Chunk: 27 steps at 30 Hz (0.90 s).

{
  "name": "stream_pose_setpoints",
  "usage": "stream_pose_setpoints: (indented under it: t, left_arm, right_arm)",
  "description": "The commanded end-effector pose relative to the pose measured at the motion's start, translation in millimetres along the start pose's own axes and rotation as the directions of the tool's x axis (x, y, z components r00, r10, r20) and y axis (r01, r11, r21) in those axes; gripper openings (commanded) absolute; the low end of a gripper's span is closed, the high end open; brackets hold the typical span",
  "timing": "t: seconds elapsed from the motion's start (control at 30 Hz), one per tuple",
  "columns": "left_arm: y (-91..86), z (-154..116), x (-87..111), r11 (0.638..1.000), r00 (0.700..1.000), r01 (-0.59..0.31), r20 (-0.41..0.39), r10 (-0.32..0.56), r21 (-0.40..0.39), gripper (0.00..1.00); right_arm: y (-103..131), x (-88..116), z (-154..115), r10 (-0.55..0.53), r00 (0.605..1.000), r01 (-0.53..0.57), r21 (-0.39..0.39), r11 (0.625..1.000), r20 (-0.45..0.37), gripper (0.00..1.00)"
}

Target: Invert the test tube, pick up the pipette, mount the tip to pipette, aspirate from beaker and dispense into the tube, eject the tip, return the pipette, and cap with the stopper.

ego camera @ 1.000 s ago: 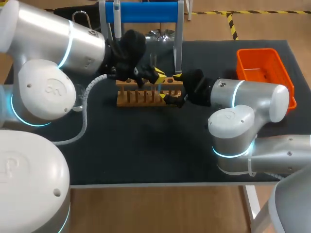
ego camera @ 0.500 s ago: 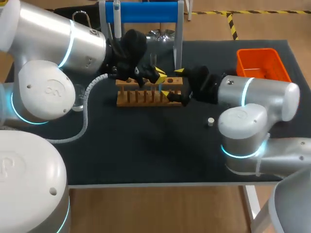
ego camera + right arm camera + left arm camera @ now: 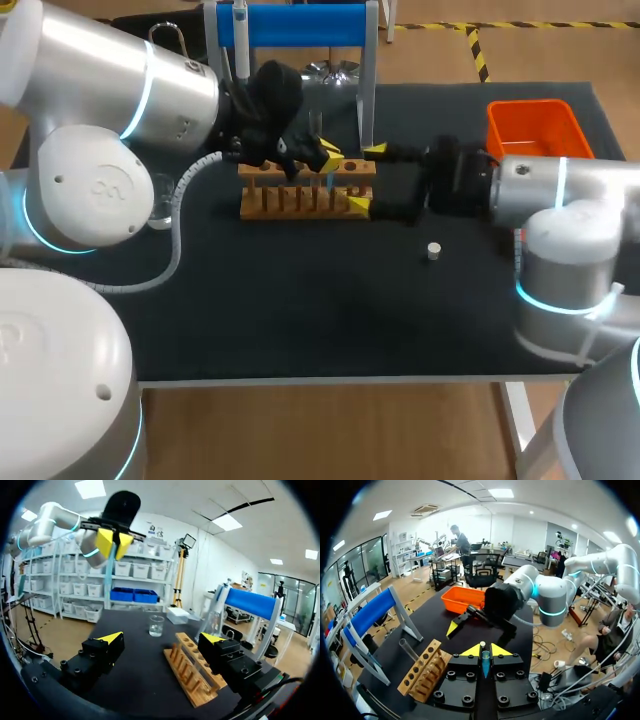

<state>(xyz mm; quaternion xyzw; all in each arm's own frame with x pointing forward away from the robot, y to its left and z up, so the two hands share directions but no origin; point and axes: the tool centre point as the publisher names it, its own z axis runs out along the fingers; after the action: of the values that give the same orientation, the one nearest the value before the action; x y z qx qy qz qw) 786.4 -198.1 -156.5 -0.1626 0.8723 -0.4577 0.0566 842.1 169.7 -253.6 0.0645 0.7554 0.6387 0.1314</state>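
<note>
My left gripper's yellow fingers cover the upper end of the blue pipette tip, so my right gripper should next grab the pipette tip by its bare lower length.
My left gripper hangs over the wooden rack, shut on a thin bluish pipette tip that points down. The pipette tip shows between its yellow fingers. My right gripper stands open at the rack's right end, nothing between its fingers. Its wide-apart fingers face the rack, the beaker, and the left gripper holding the pipette tip. A small white stopper lies on the mat. The pipette hangs on the blue stand.
An orange bin sits at the back right corner. A glass beaker stands by my left arm's elbow. A clear glass tube stands in the rack. The black mat's front half is bare apart from the stopper.
My right arm has drawn back to the right, away from the rack, uncovering the stopper on the mat. The left gripper and its pipette tip have stayed put.
</note>
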Motion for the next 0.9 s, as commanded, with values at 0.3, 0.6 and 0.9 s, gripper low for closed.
stream_pose_setpoints:
  t: [0.3,0.6,0.9]
  left_arm:
    - [-0.3,-1.4,0.2,1.000,1.000,0.001,0.000,-0.001,-0.003,0.00]
    - [-0.3,-1.4,0.2,1.000,1.000,0.001,0.000,-0.001,-0.003,0.00]
    - [0.5,-4.1,0.2,0.999,0.998,-0.036,0.047,0.037,-0.024,0.00]
  right_arm:
    - [30.8,26.1,-60.8,0.032,0.992,-0.053,-0.171,0.984,-0.124,1.00]
    - [45.1,44.8,-57.2,0.039,0.985,-0.068,-0.174,0.982,-0.166,1.00]
    - [50.0,55.6,-48.1,0.056,0.984,-0.084,-0.162,0.983,-0.169,1.00]
